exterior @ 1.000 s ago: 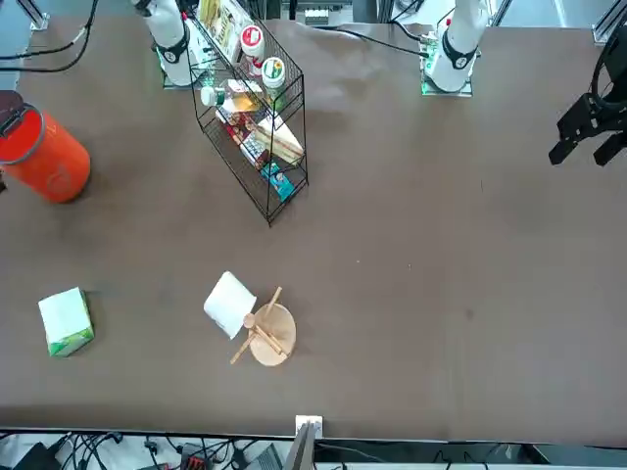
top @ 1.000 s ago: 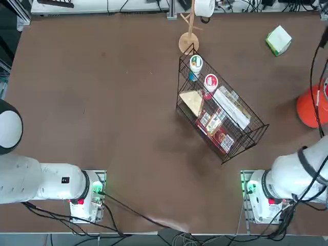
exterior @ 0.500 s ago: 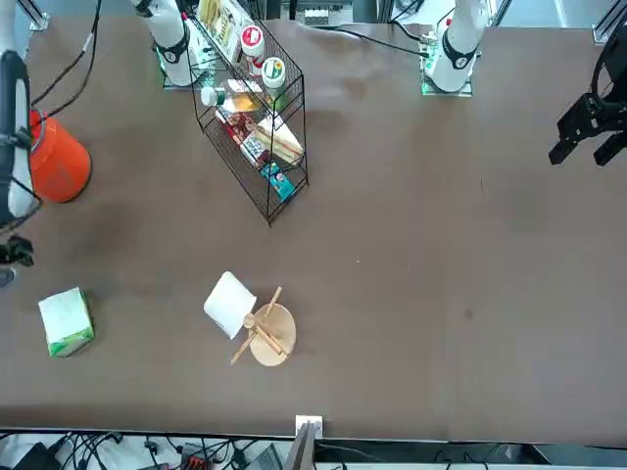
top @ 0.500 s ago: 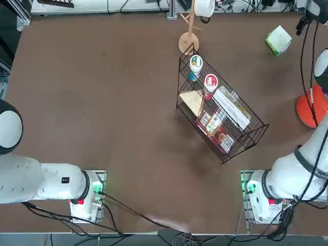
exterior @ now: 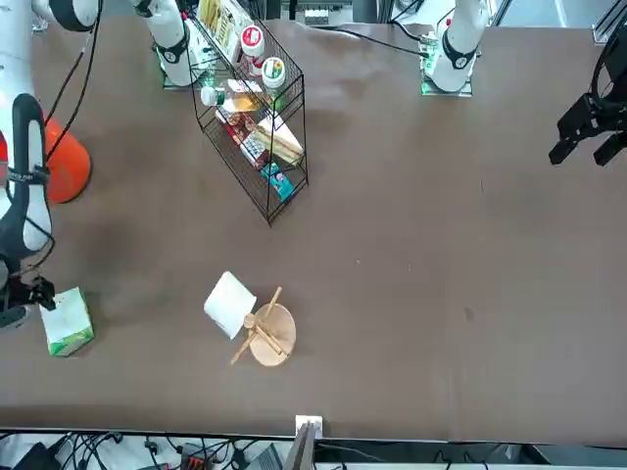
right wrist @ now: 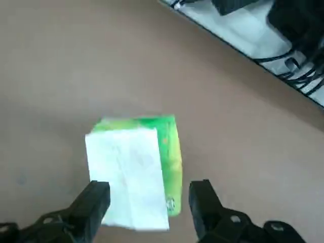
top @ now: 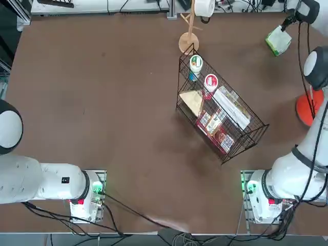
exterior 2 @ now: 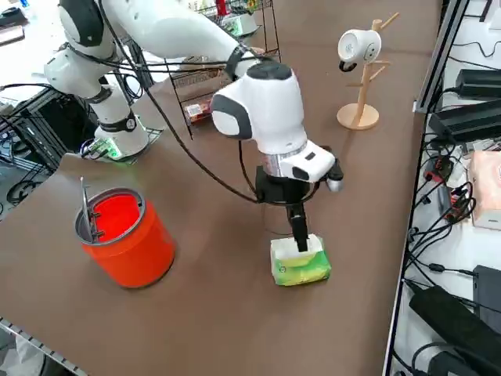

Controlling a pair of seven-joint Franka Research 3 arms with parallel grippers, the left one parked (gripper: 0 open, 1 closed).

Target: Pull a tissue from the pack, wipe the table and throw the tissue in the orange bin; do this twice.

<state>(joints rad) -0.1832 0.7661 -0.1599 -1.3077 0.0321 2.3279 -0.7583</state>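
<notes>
My right gripper will next take hold of the folded white tissue by its exposed part [exterior: 66,313] outside the green pack [exterior: 74,343], so it can carry it to the opening of the orange bin.
The green pack [right wrist: 169,144] with a folded white tissue on top lies on the brown table [top: 102,102] near its far right corner. My right gripper [right wrist: 149,200] hovers right over the pack, open, one finger on each side of the white tissue. The pack [exterior 2: 300,265] sits just under the dark fingers [exterior 2: 297,227] in the side view. From overhead, the gripper [top: 285,23] hangs at the pack's [top: 277,43] far edge. The orange bin [exterior 2: 125,235] stands upright nearer the arm's base, apart from the pack, with a thin grey piece hooked on its rim. Part of the white tissue sticks out past the green pack's edge.
A tilted black wire basket [top: 220,110] filled with groceries stands mid-table. A wooden mug tree [top: 188,41] holding a white mug [top: 204,7] is at the far edge. Cables and boxes [exterior 2: 470,117] lie just beyond the table edge by the pack.
My right arm has swung from beside the orange bin out to the far corner. The gripper now hangs over the green pack. The fingers have drawn in very slightly.
</notes>
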